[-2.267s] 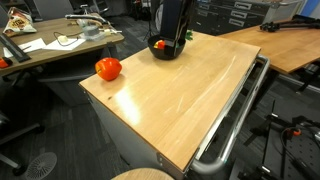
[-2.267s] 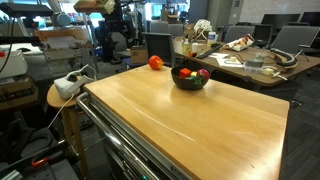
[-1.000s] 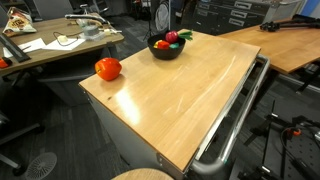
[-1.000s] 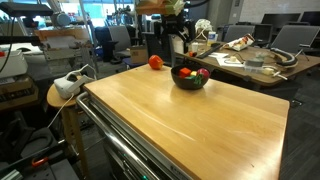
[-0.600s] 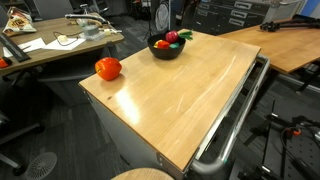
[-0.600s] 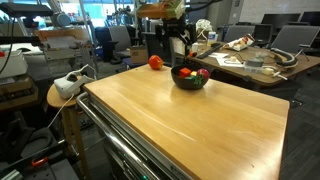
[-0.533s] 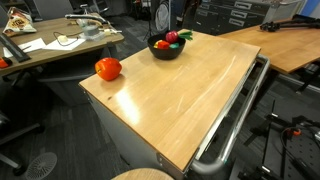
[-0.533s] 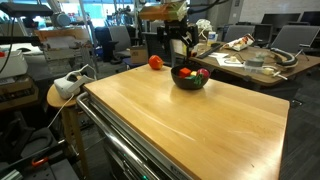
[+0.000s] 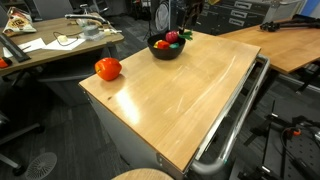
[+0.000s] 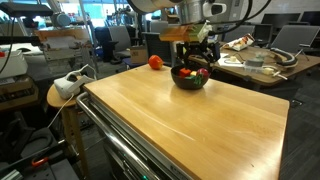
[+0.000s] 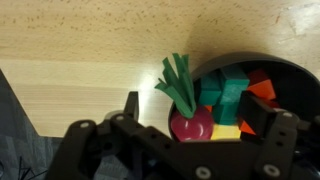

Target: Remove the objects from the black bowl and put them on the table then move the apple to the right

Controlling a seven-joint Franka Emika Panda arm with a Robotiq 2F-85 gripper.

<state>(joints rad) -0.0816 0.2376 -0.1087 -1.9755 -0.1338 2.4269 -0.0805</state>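
Observation:
The gripper isn't ready to close yet and would miss now, because its fingers are above the fruit and its green top [image 9: 173, 37] [image 11: 191, 121]. It needs to lower first, then close on the fruit.
The black bowl [image 9: 165, 50] [image 10: 190, 79] stands at the far end of the light wooden table [image 9: 190, 100] [image 10: 180, 120]. It holds the objects: a dark red fruit [image 11: 192, 127] with a green top, a green block [image 11: 232, 95], a yellow block [image 11: 228, 132] and red pieces [image 11: 262, 88]. My gripper [image 10: 197, 52] [image 11: 192, 108] hangs just above the bowl, open, its fingers [image 11: 131, 105] on either side of the fruit and blocks without touching them. The apple [image 9: 108, 68] [image 10: 155, 62] sits alone near the table's edge, apart from the bowl.
A silver rail [image 9: 235, 120] [image 10: 110, 140] runs along one table edge. A cluttered desk [image 9: 60, 45] and a bare orange-brown desk [image 9: 285, 40] stand beyond the table. A round stool [image 10: 62, 95] with a white device stands beside it.
The gripper has come down and across until it hangs right over the bowl, still open. Bowl, objects and apple have not moved.

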